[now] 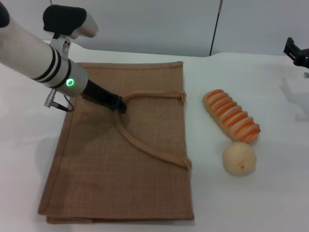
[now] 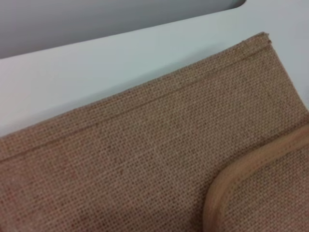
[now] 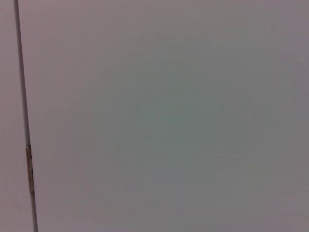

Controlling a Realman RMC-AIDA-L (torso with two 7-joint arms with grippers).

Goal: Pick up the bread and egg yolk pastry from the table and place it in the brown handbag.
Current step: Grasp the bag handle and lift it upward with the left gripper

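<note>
The fingers of my left gripper reach down around the bend of the tan handle. My left gripper should close on the handle.
The brown handbag [image 1: 96,164] lies flat on the white table, left of centre. Its tan strap handle [image 1: 145,145] curves across its top face. My left gripper [image 1: 119,104] reaches down over the bag, and its dark tip meets the top of the handle's curve. The left wrist view shows the bag's weave [image 2: 145,145] and a bend of the handle [image 2: 227,188]. The striped orange and cream bread [image 1: 231,116] lies to the right of the bag. The round pale egg yolk pastry [image 1: 239,158] sits just in front of the bread. My right gripper [image 1: 295,52] is parked at the far right edge.
The white table [image 1: 270,203] extends around the bag and the foods. A grey wall with a vertical seam [image 1: 215,29] stands behind the table. The right wrist view shows only a plain grey surface with a thin dark line [image 3: 24,121].
</note>
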